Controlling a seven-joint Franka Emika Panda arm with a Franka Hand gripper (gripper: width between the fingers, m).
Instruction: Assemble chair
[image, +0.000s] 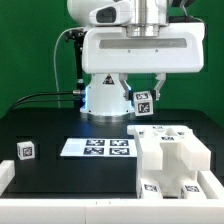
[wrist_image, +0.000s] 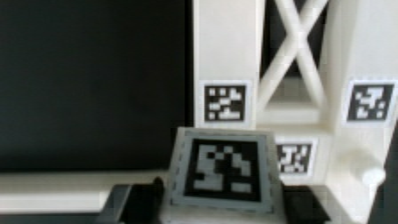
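Observation:
The small tagged part hangs above the white chair pieces. I will need to bring the part about 8 cm across, farther over the chair pieces, and about 4 cm down before my gripper releases it, or the part would fall.
My gripper (image: 143, 97) is raised above the table, in front of the robot base, and is shut on a small white part (image: 143, 104) that carries a black marker tag. In the wrist view the dark fingers (wrist_image: 139, 204) clamp both sides of this part (wrist_image: 222, 165), with the gripper (wrist_image: 228, 206) at its base. Below it lie white chair pieces: one with crossed bars (wrist_image: 295, 55) and tagged panels (wrist_image: 226, 102). In the exterior view these white chair pieces (image: 172, 158) stand clustered at the front right of the black table.
The marker board (image: 97, 147) lies flat at the table's middle. A small white tagged block (image: 25, 151) sits at the exterior view's left. A white rail (image: 60, 212) runs along the front edge. The robot base (image: 105, 95) stands at the back.

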